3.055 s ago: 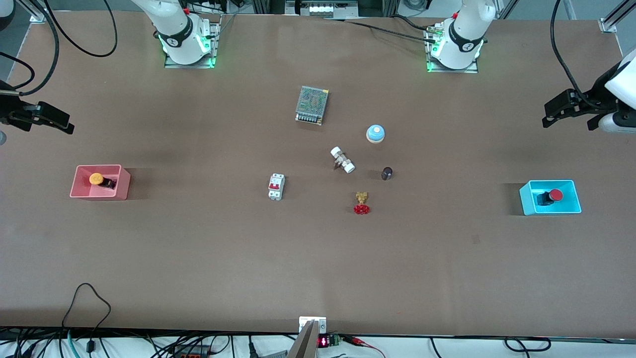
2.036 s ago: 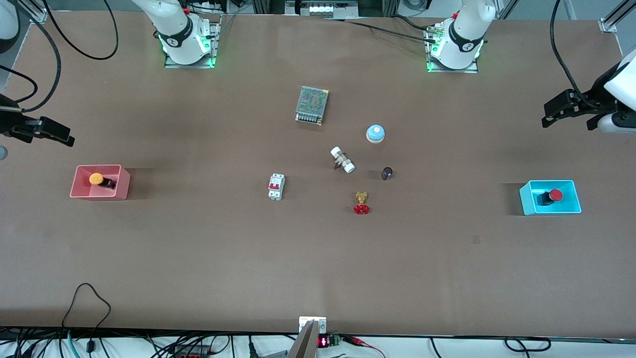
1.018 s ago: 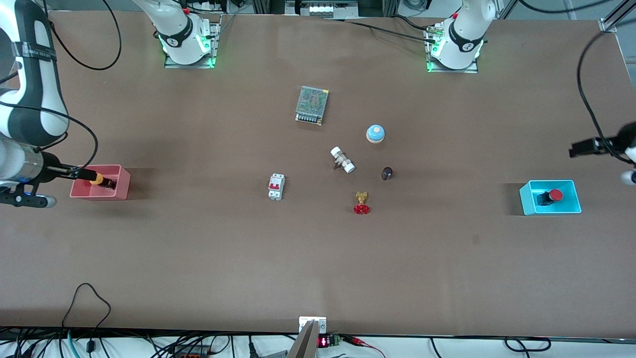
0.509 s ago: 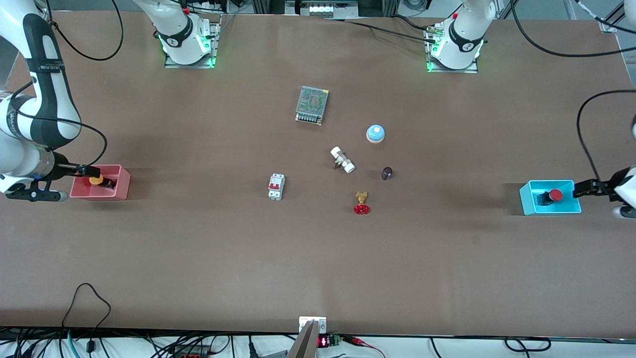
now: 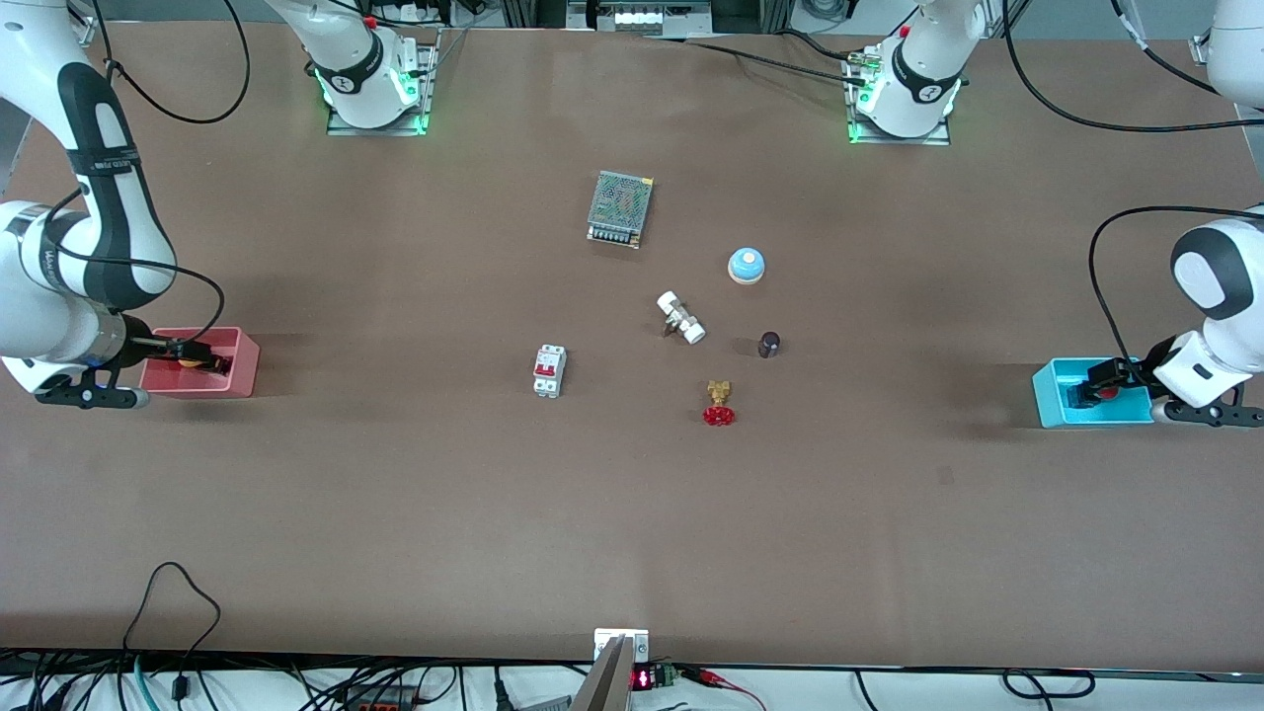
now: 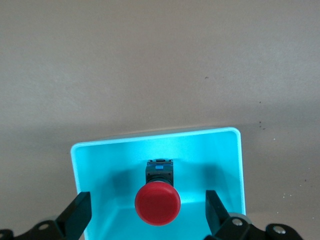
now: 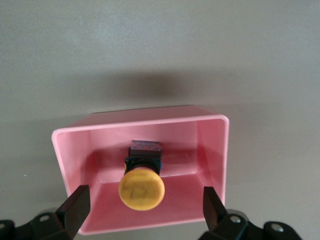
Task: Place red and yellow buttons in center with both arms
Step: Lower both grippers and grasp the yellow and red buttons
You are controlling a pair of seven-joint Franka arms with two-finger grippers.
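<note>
My left gripper's fingers are still short of the red button's dark body (image 6: 159, 171), so it is too early to close. It should move down about 4 cm toward the dark body first, then close.
The yellow button (image 7: 141, 190) stands upright in the pink tray (image 7: 140, 120) at the right arm's end of the table. My right gripper (image 7: 145, 205) is open just above the tray, one finger on each side of the yellow cap; in the front view the right gripper (image 5: 184, 353) covers most of the button. The red button (image 6: 157, 202) lies in the blue tray (image 6: 155, 137) at the left arm's end. My left gripper (image 6: 147, 210) is open over it, fingers on both sides of the red cap; the left gripper also shows in the front view (image 5: 1104, 379). The brown tabletop (image 5: 632, 494) spreads between the trays.
Around the table's middle lie a metal power supply (image 5: 620, 208), a blue-and-white bell (image 5: 747, 266), a white-capped fitting (image 5: 681, 317), a small dark cylinder (image 5: 769, 344), a brass valve with a red handwheel (image 5: 719, 405) and a white circuit breaker (image 5: 549, 370).
Both arms have swung in from the table's ends and come down over their trays. Each open gripper now sits over its button. The buttons and trays have not moved.
</note>
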